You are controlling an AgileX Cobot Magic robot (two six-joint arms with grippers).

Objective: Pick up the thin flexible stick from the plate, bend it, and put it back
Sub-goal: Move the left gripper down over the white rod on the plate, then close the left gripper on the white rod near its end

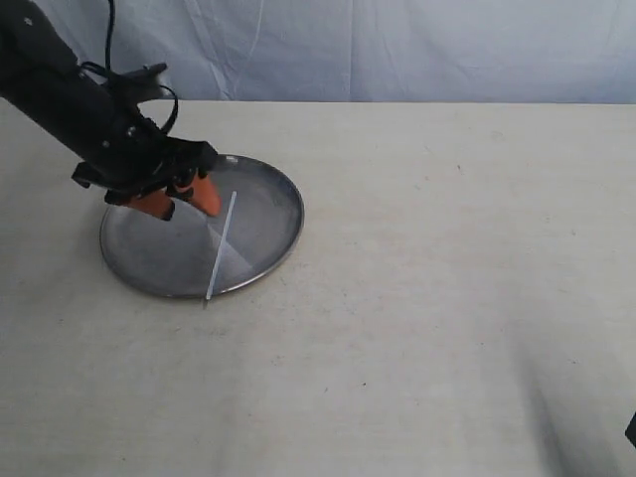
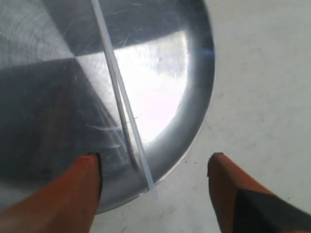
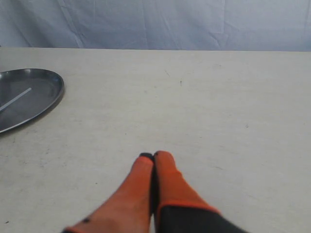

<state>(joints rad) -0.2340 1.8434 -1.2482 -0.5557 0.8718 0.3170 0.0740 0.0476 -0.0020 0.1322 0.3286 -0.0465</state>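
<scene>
The left gripper next needs to grab the thin flexible stick near its end, so that it can bend the stick and return it to the plate.
The thin flexible stick lies straight across the plate, its near end poking just over the rim. My left gripper hovers over the plate's near side with its orange fingers spread open and empty. In the left wrist view the stick crosses the shiny plate. Its overhanging tip lies between the left gripper's open fingers, touching neither. My right gripper is shut on nothing, high over bare table far from the plate and the stick.
The plate sits on a pale beige table that stretches wide to the right. A light blue cloth hangs behind the table's far edge. A dark bit of something shows at the bottom right corner.
</scene>
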